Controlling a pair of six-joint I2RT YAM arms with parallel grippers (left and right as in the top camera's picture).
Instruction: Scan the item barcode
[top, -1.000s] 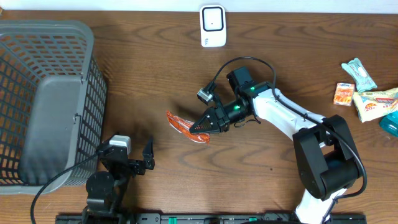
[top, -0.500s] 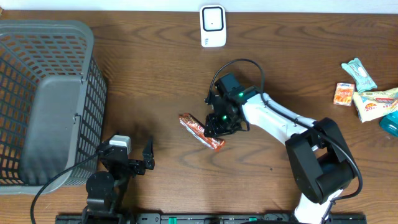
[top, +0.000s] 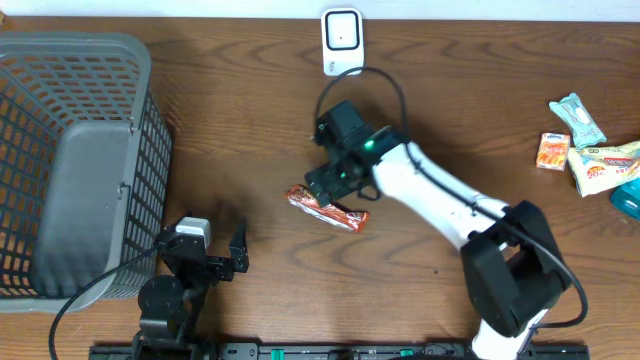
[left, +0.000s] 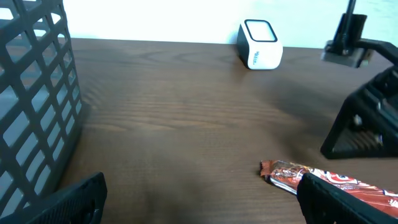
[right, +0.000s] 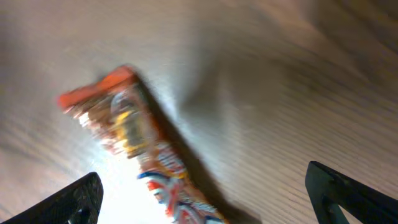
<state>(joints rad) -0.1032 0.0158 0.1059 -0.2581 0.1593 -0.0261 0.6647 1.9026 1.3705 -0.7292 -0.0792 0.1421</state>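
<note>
The barcode is to be scanned, so the right gripper should next grab the snack bar across its middle (top: 328, 209) (right: 166, 196) by its long sides. The bar's flat sides then stay uncovered.
The item, a snack bar (top: 327, 208) in an orange-red wrapper, lies flat on the wooden table near the middle. The white barcode scanner (top: 342, 42) stands at the table's far edge. My right gripper (top: 333, 183) hovers just above the bar's far side, open and holding nothing. The right wrist view shows the bar (right: 134, 149), blurred, lying between that gripper's (right: 205, 199) spread fingers. My left gripper (top: 212, 258) rests open at the near left. Its wrist view has the bar (left: 323, 179) by its right finger and the scanner (left: 260, 45) far off.
A large grey mesh basket (top: 135, 130) fills the left side and shows as a wall (left: 37, 106) in the left wrist view. Several other snack packets (top: 590, 150) lie at the far right edge.
My right gripper has opened and let go of the snack bar, which now lies on the table. The arm swung left and back towards the scanner. The left arm has not moved.
</note>
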